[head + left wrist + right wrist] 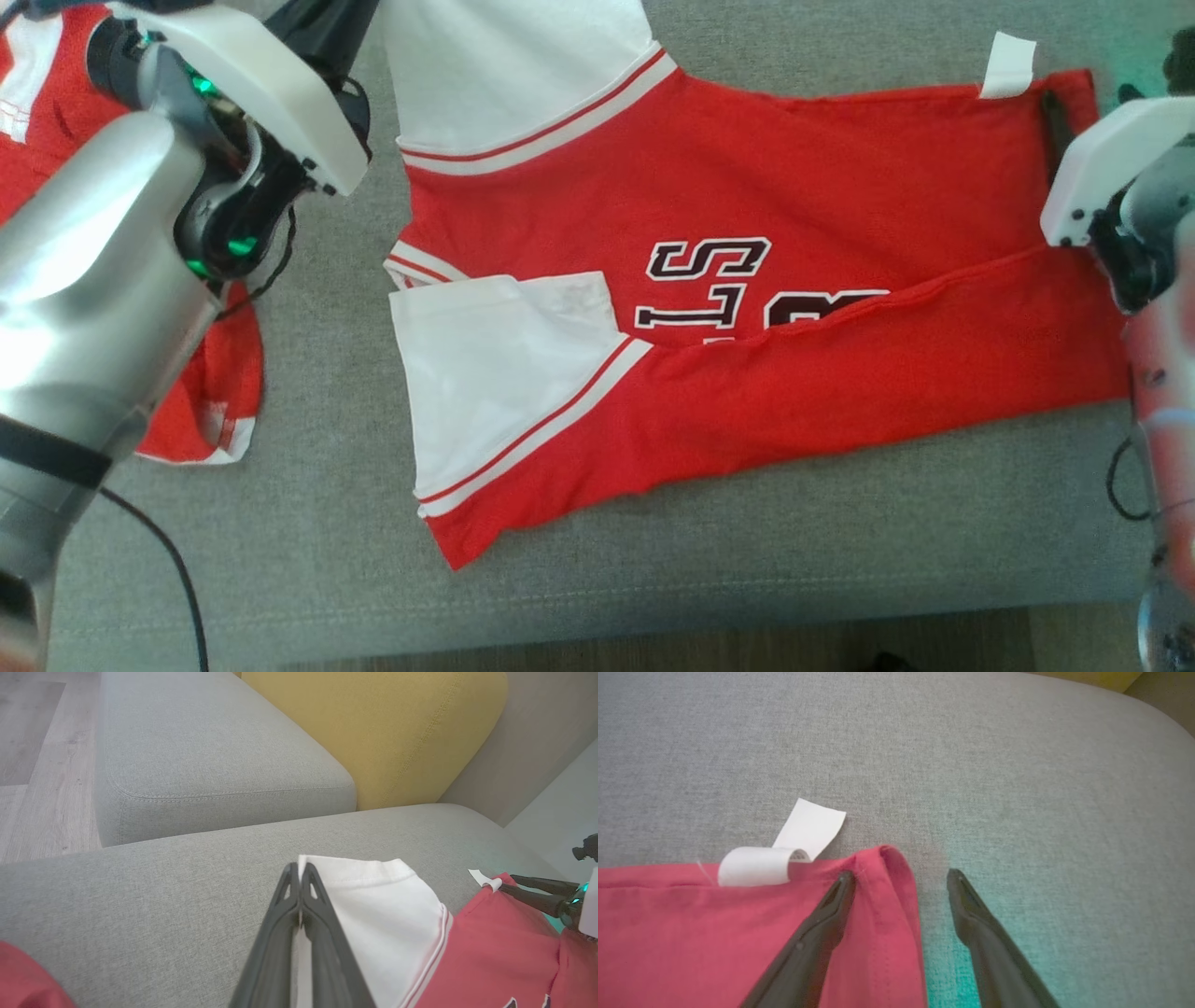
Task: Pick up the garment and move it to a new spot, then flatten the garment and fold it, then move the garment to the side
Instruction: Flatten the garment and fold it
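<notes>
The robot's right gripper will next grip the jersey by its red hem corner beside the white label, to fold the jersey.
The garment is a red jersey with white sleeves and black lettering, lying on a grey sofa cushion with its lower half folded up over the front. My left gripper is shut on the edge of the far white sleeve, with white cloth pinched between its fingers. My right gripper is open at the red hem corner. One finger rests on the red cloth and the other finger on the bare cushion. A white label curls off the hem beside it.
A second red and white garment lies at the left, partly under my left arm. A yellow back cushion and another grey seat cushion stand beyond the sleeve. The wood floor lies past them. The sofa's front edge runs below the jersey.
</notes>
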You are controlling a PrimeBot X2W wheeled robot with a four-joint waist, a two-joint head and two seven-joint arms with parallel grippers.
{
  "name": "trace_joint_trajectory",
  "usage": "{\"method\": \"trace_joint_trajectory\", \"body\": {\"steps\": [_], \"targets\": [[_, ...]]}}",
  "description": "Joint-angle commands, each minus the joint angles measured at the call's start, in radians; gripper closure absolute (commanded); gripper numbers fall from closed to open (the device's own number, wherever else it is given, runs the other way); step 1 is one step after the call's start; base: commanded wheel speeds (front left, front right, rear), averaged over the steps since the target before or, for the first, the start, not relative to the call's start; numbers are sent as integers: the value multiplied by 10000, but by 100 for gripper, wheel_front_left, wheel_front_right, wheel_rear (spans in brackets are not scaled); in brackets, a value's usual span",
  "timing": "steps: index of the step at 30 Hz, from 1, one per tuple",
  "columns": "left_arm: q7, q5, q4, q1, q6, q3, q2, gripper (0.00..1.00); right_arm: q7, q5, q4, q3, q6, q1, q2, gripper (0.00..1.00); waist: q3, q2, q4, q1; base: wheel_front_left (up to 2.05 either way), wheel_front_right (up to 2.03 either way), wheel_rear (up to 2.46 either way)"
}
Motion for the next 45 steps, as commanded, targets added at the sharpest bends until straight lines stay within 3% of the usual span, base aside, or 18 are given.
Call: {"method": "trace_joint_trajectory", "body": {"steps": [1,2,3,13,25,34,45], "targets": [[7,-18,-201,-613,65,404,438,100,17,32,-88,285,65,-272,-114,0,33,0,17,0,0,0,0],[12,-7,-190,-630,67,397,443,100,17,84,12,354,65,-323,-119,61,50,0,23,0,0,0,0],[13,3,-177,-647,68,392,449,100,5,127,100,410,65,-371,-131,100,67,0,26,0,0,0,0],[-63,116,85,-846,114,399,510,100,-587,223,570,443,65,-756,-305,100,156,0,-70,0,0,0,0],[-872,621,1303,-1975,365,652,136,100,-2649,-978,546,-1054,65,-1614,-143,100,193,0,-440,0,0,0,0],[-1400,946,2258,-2332,212,757,-409,100,-4060,-1668,723,-1778,65,-1851,452,100,71,0,-602,0,0,0,0],[-1547,1194,2724,-2097,-53,1070,-556,100,-4798,-1480,1387,-1756,65,-1977,444,100,-321,0,-451,0,0,0,0]]}}
